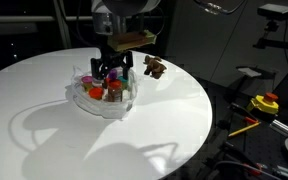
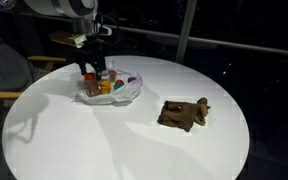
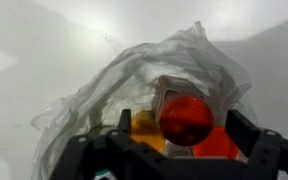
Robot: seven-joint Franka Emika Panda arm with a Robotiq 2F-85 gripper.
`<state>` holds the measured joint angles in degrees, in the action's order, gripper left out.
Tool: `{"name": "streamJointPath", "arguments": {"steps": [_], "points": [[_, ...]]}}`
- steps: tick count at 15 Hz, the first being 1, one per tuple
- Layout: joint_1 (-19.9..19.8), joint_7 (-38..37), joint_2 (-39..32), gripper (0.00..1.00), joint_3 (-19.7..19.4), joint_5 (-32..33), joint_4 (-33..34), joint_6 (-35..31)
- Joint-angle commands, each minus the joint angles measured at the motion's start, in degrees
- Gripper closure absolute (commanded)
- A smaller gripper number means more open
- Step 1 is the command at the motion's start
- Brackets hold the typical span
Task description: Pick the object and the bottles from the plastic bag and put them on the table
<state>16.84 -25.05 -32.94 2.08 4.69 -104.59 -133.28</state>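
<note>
My gripper should close on the red cap (image 1: pixel 114 85) (image 3: pixel 186 120) now, because my fingers are level with the cap's sides.
A clear plastic bag (image 1: pixel 80 99) lies on the round white table (image 1: pixel 144 135), also in an exterior view (image 2: pixel 131 91). It holds several bottles. In the wrist view a red-capped bottle (image 3: pixel 186 118) stands upright in the bag (image 3: pixel 94 85), with a yellow cap (image 3: pixel 142 127) and an orange cap (image 3: pixel 220 146) beside it. My gripper (image 3: pixel 182 126) is open, one finger on each side of the red-capped bottle, with gaps showing. It reaches down into the bag in both exterior views (image 1: pixel 114 72) (image 2: pixel 92 70). A brown object (image 2: pixel 184 114) lies on the table apart from the bag.
The brown object also shows behind the bag in an exterior view (image 1: pixel 155 68). A yellow and red item (image 1: pixel 266 102) sits off the table edge. A chair (image 2: pixel 4 72) stands beside the table.
</note>
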Motion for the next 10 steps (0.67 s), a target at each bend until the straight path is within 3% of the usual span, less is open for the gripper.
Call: {"name": "streamJointPath", "arguments": {"steps": [1, 6, 10], "points": [[2.03, -3.56, -0.75, 0.34, -1.6, 1.88, 0.43, -1.04], [3.3, -6.34, 1.16, 0.73, -2.74, 3.44, -1.32, -1.25], [3.89, -7.97, 4.08, 0.74, -3.6, 5.0, -1.48, 1.16]]}}
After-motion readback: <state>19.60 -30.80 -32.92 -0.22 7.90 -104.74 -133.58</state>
